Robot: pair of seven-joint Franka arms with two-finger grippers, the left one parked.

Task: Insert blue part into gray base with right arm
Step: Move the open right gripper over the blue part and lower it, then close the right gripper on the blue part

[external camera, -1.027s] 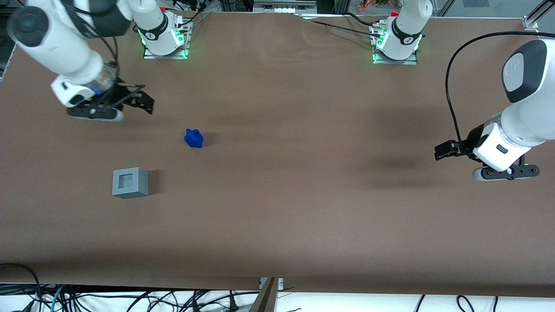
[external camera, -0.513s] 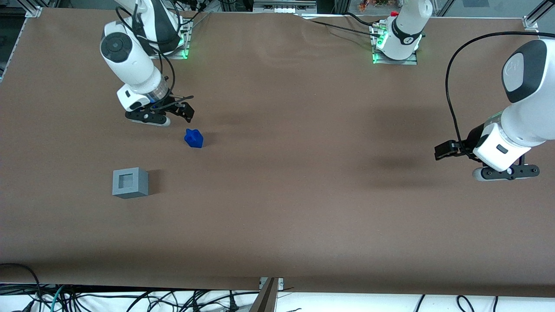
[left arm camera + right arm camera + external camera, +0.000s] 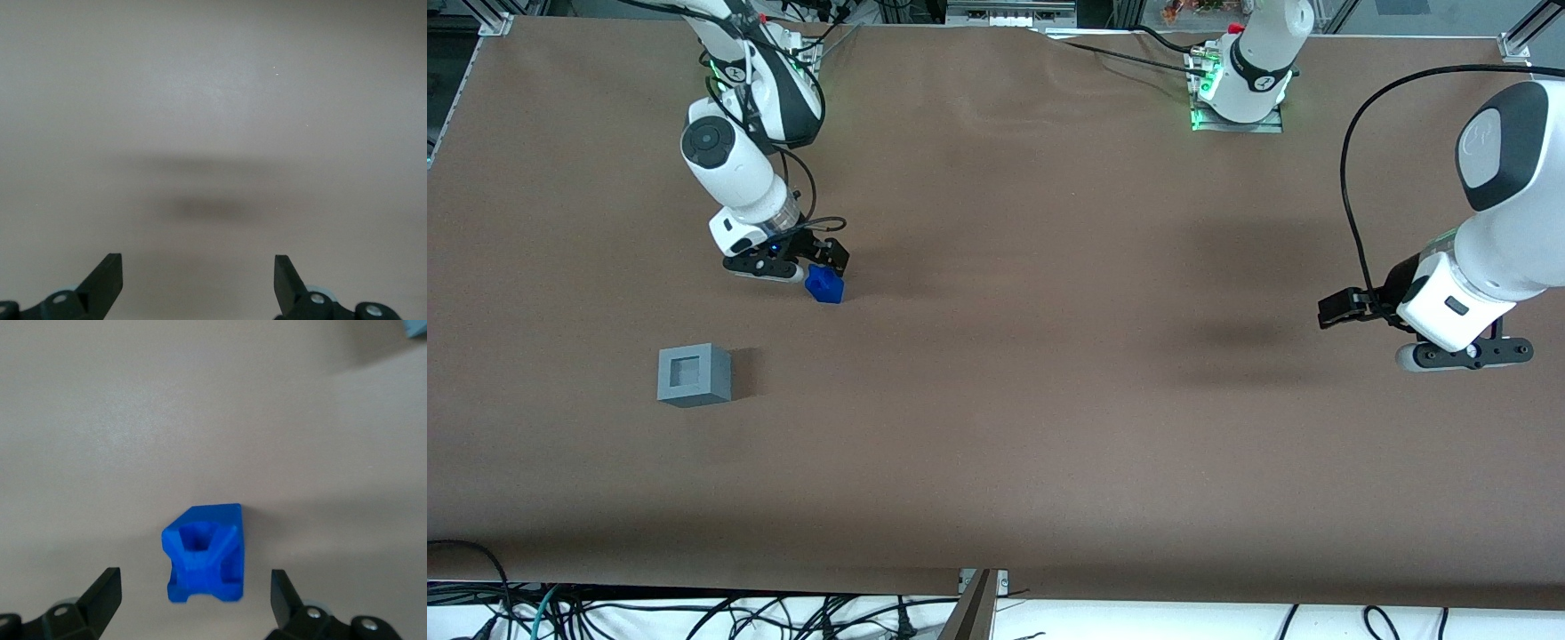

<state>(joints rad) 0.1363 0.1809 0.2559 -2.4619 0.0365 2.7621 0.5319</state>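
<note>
The blue part has to fit into the gray base. My right gripper will grab it by its blocky body [image 3: 824,284] [image 3: 204,563] next.
The blue part [image 3: 824,284] lies on the brown table, small and blocky. In the right wrist view the blue part [image 3: 205,553] sits between the two black fingertips [image 3: 107,590], with a gap on each side. My right gripper [image 3: 805,263] hangs open just above the blue part, slightly farther from the front camera than it, touching nothing. The gray base [image 3: 694,374], a light gray cube with a square recess on top, stands on the table nearer the front camera than the blue part; a corner of the base [image 3: 417,328] shows in the right wrist view.
The table is covered in brown paper [image 3: 996,400]. The working arm's mount [image 3: 769,84] stands at the table edge farthest from the front camera. Cables [image 3: 694,613] hang below the table's front edge.
My right gripper has swung from the working arm's end of the table toward the blue part and come down over it. The blue part and gray base have not moved.
</note>
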